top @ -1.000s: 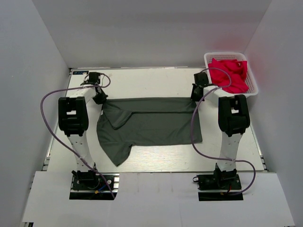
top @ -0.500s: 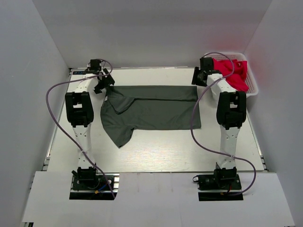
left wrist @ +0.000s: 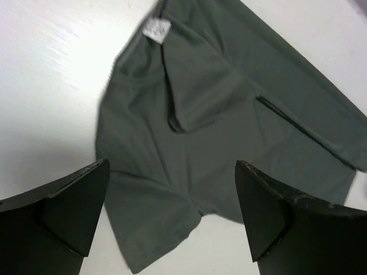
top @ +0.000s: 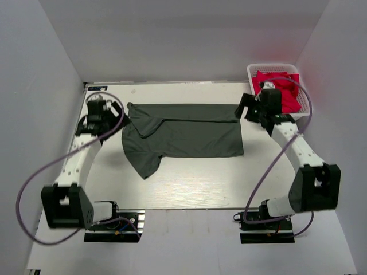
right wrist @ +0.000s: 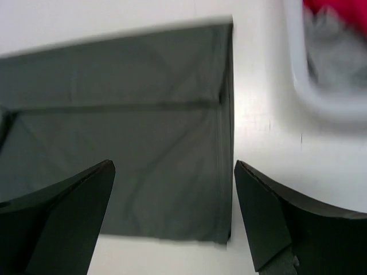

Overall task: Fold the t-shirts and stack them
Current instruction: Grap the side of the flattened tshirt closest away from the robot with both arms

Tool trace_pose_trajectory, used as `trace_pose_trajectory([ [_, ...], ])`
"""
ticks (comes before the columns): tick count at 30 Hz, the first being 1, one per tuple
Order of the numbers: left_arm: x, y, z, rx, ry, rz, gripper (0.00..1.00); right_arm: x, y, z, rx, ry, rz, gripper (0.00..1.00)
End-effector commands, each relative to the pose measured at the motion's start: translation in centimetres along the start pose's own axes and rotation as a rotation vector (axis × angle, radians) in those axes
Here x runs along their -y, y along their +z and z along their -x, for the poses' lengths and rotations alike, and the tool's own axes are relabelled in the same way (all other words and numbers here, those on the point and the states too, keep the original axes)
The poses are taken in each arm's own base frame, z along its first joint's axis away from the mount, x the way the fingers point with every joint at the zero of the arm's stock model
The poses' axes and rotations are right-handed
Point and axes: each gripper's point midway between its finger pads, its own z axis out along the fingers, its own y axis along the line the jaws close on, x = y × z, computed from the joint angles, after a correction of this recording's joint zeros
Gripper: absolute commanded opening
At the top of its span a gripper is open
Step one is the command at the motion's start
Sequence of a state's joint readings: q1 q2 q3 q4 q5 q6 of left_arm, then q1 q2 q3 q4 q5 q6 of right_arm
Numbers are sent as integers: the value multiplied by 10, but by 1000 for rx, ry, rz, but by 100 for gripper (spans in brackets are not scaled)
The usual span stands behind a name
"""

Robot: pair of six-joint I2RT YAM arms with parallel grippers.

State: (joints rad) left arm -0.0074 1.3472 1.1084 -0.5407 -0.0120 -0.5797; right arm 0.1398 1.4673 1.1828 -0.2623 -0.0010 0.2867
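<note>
My left gripper should grab the grey t-shirt's near sleeve next, by its outer end point(top: 147, 172) point(left wrist: 151, 254). Then it can fold that side of the t-shirt over toward the t-shirt's folded far edge.
A dark charcoal-grey t-shirt point(top: 183, 134) lies on the white table, its far edge folded over and one sleeve pointing toward the near left. Its pale neck label point(left wrist: 156, 28) shows in the left wrist view. My left gripper point(top: 117, 117) hovers open just off the shirt's left, collar end, with nothing between its fingers point(left wrist: 63, 212). My right gripper point(top: 245, 109) is open beside the shirt's far right corner. In the right wrist view the grey t-shirt point(right wrist: 126, 143) lies below the open right gripper point(right wrist: 175, 217), its straight right edge between the fingers. Red-pink t-shirts point(top: 281, 86) are heaped in the basket.
The white mesh basket point(top: 275, 65) stands at the far right corner of the table, close behind my right wrist, and its rim point(right wrist: 321, 97) shows in the right wrist view. White walls enclose the table on three sides. Purple cables loop from both arms.
Both grippers opened and let go of the grey shirt's far edge after carrying it toward the back. Both arms then swung outward, away from the shirt. The shirt now lies still.
</note>
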Motion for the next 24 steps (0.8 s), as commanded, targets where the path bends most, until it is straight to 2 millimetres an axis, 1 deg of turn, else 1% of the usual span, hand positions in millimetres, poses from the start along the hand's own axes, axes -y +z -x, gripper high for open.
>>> trace_pose_trajectory([
  [1,-16,-12,-69,-110,-82,-59,100,2,-18,-40,-20,106,27,90],
  [2,-3,-31,-70,-82,-88,-164,100,3,-22,-46,-20,130,27,90],
  [3,-5,-37,-80,-94,-87,-186,100,7,-34,-64,-23,157,19,90],
  [4,-12,-38,-102,-136,-89,-197,100,8,-37,-67,-14,187,12,90],
  [5,-8,-44,-113,-164,-82,-238,100,9,-44,-65,18,202,10,90],
  [6,-9,-52,-119,-167,-92,-257,100,10,-49,-73,20,212,18,90],
  [7,-17,-50,-143,-219,-90,-257,100,9,-49,-79,24,248,25,90],
  [9,-24,-50,-164,-265,-103,-257,100,5,-54,-82,34,254,55,90],
  [10,-34,-48,-183,-306,-112,-235,100,6,-55,-84,29,254,51,90],
  [11,-39,-47,-193,-334,-116,-228,100,7,-56,-86,18,256,45,90],
  [12,-38,-46,-200,-349,-107,-242,99,8,-57,-89,4,252,37,90],
  [13,-42,-45,-213,-376,-119,-233,97,10,-56,-92,-5,252,25,90],
  [16,-44,-43,-232,-423,-104,-228,91,17,-54,-103,-27,249,-3,90],
  [18,-52,-37,-239,-437,-90,-177,89,22,-53,-110,-51,242,-26,90],
  [19,-50,-36,-238,-439,-73,-169,89,22,-53,-112,-60,241,-28,90],
  [20,-56,-34,-243,-447,-64,-133,86,23,-54,-116,-71,234,-33,90],
  [21,-55,-32,-241,-447,-55,-125,84,31,-53,-120,-72,231,-75,90],
  [22,-56,-27,-240,-443,-44,-97,82,33,-53,-121,-72,229,-85,90],
  [24,-56,-22,-236,-433,-27,-69,75,36,-54,-124,-75,227,-96,90],
])
